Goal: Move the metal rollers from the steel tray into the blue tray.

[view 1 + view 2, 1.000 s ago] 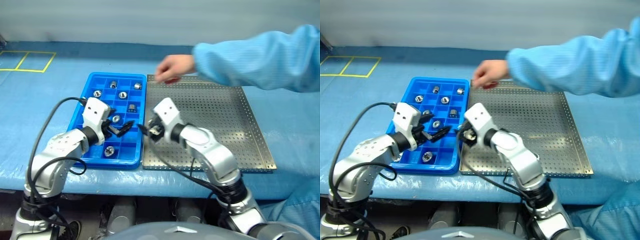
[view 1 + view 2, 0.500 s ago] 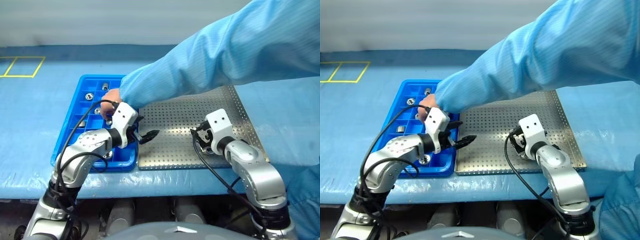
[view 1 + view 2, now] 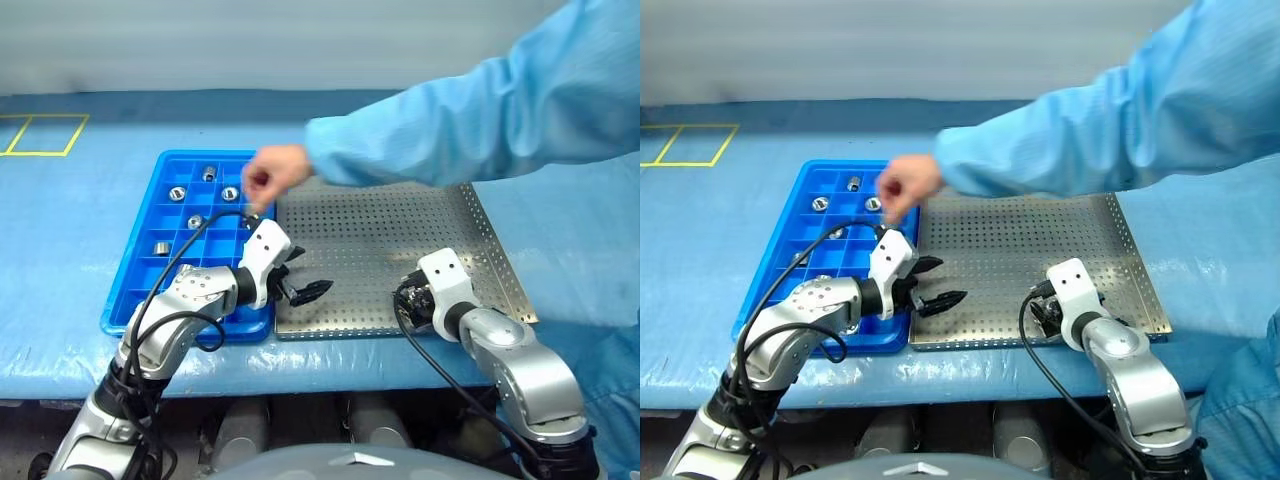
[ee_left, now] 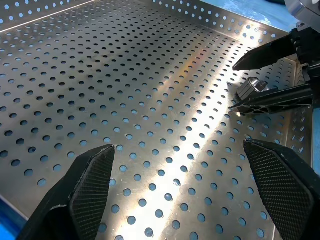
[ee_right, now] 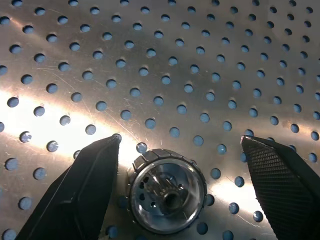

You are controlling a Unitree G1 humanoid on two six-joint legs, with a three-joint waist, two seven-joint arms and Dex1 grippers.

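I need to close my right gripper, since its fingers are beside the roller on the steel tray's perforated bottom. Closing now would hold the metal roller (image 5: pixel 167 192).
Several metal rollers (image 3: pixel 177 193) lie in compartments of the blue tray (image 3: pixel 200 155) on the left. One more roller (image 5: pixel 167 187) stands on the perforated floor of the steel tray (image 3: pixel 390 230), near its front edge. My right gripper (image 5: pixel 181 139) is open, with a finger on each side of that roller and a gap to the fingers. The left wrist view shows the same roller (image 4: pixel 252 87) between the right gripper's fingers (image 4: pixel 270 50). My left gripper (image 3: pixel 305 285) is open and empty over the steel tray's near left part, pointing towards the right gripper.
A person's hand (image 3: pixel 272 178) hovers over the far right part of the blue tray, and its pale blue sleeve (image 3: pixel 480 110) crosses above the steel tray's far side. Both trays lie on a blue table cover (image 3: pixel 70 230). Yellow tape marks (image 3: pixel 45 135) are at the far left.
My right gripper moved right and down from the trays' shared edge to the steel tray's front. The left gripper moved right onto the steel tray. The person's arm reached over to the blue tray, then drew back.
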